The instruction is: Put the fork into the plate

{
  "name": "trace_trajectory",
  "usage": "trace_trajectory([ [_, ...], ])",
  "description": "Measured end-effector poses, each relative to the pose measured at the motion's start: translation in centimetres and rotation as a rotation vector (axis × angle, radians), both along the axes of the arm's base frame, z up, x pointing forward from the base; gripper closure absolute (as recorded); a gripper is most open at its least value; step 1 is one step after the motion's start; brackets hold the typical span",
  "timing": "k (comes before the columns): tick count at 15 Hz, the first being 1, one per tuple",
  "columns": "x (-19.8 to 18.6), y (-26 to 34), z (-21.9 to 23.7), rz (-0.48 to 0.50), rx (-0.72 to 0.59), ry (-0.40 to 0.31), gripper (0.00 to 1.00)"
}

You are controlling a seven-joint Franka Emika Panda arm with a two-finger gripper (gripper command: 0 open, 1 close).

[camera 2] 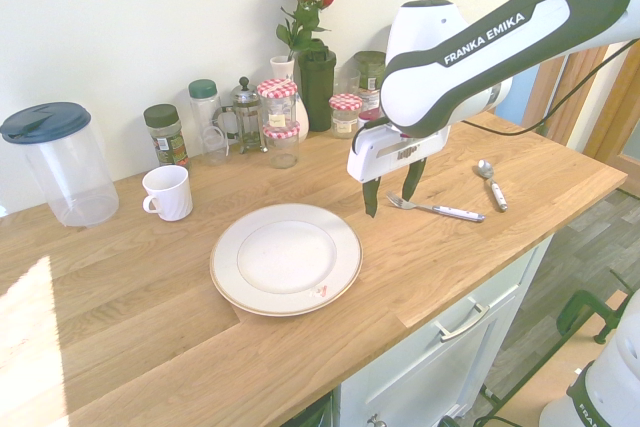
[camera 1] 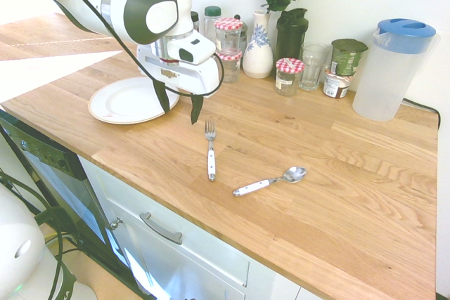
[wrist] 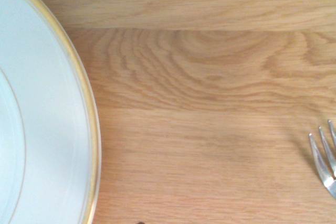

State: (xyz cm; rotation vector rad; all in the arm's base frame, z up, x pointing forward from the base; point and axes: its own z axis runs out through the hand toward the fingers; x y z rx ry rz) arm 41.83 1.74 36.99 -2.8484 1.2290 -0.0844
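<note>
The fork's tines lie bare, so I should grab the fork next by its white handle with my gripper.
The fork lies flat on the wooden counter, silver tines toward the back, white handle toward the front edge. Its tines show in the wrist view. The round white plate sits on the counter to one side of the fork and carries nothing. My gripper hangs open above the bare counter between plate and fork, holding nothing, its dark fingers pointing down.
A white-handled spoon lies beyond the fork. Along the back wall stand jars, a glass, a vase with roses, a dark bottle and a clear pitcher. A white mug stands behind the plate.
</note>
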Motion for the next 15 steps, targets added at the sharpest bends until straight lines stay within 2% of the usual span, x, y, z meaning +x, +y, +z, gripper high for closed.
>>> trace_trajectory([
  [3,0.1,-0.4,0.2,0.005,-0.009,0.006,0.0],
  [8,1.5,-4.3,4.1,0.019,-0.005,-0.078,0.0],
  [11,0.7,-7.7,4.7,0.013,0.003,-0.068,0.0],
  [15,-1.9,-11.1,3.3,0.072,0.057,-0.012,0.0],
])
